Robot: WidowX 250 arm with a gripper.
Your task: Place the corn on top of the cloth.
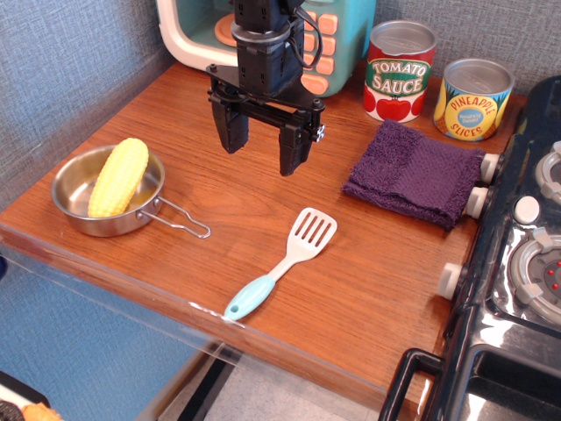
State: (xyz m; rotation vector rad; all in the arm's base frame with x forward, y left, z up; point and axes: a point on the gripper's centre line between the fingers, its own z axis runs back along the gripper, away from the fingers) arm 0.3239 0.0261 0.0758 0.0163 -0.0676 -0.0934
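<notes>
My gripper is to grab the yellow corn around its middle (119,177) next. Then it can put it on top of the cloth (414,173).
The yellow corn (118,176) lies in a small steel pan (70,197) at the left of the wooden table. The dark purple cloth (415,173) lies folded at the right, next to the toy stove. My gripper (264,150) hangs above the middle of the table, between the pan and the cloth, apart from both. Its two black fingers (231,127) point down and stand apart. It is open and empty.
A white spatula with a light blue handle (282,261) lies in front of the gripper. A tomato sauce can (399,71) and a pineapple slices can (472,99) stand behind the cloth. A toy microwave (263,35) is at the back. A black toy stove (517,263) borders the right.
</notes>
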